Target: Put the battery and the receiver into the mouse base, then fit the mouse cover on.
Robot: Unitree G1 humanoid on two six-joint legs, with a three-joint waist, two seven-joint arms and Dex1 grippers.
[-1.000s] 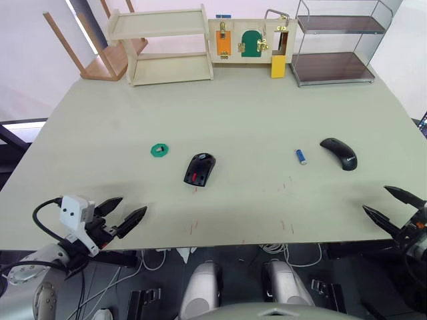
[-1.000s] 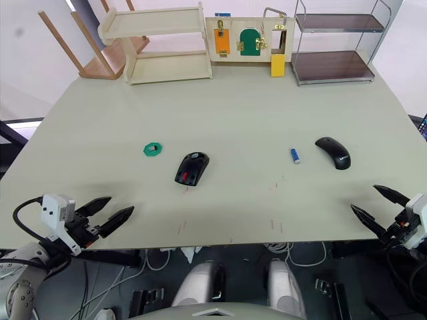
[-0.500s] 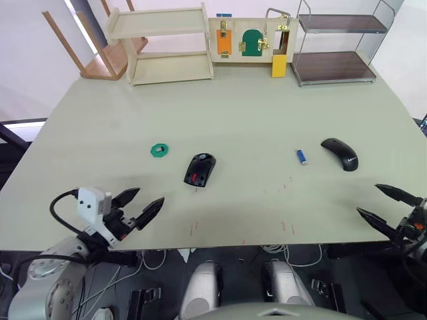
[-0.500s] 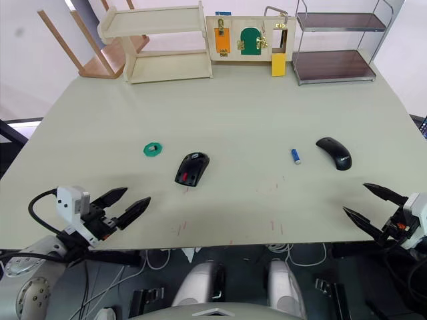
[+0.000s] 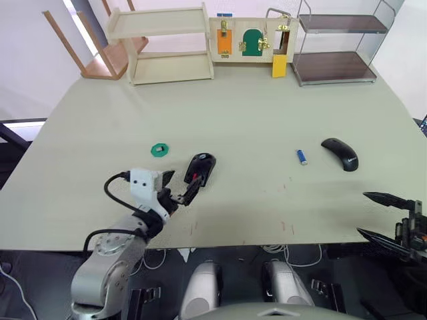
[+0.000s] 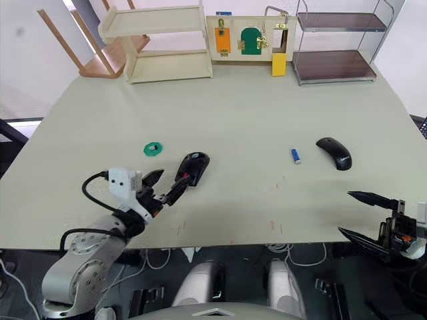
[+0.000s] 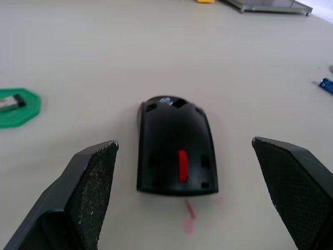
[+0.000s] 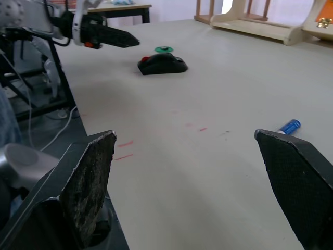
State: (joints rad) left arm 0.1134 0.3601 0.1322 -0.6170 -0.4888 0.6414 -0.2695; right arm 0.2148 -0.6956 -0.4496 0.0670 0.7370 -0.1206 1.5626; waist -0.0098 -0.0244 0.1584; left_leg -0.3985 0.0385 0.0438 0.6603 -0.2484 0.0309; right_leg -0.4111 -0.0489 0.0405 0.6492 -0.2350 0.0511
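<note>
My left gripper grabs the mouse base by its long sides next, to get it ready for the battery.
The black mouse base with its red parts lies near the table's middle. My left gripper is open just in front of it, and its fingers stand on either side of the base without touching it. The small blue battery lies to the right, with the smooth black mouse cover just beyond it. The receiver looks like a tiny stub resting in a flat green disc left of the base. Off the table's front right edge, my right gripper is open and holds nothing.
Along the far edge stand a pale wooden shelf, a board with locks and a green door and a wire rack. A wooden stool leans at the far left corner. Red marks dot the table's near edge.
My left gripper has moved forward and to the right from the near left edge up to the mouse base. My right gripper has risen slightly at the front right edge.
</note>
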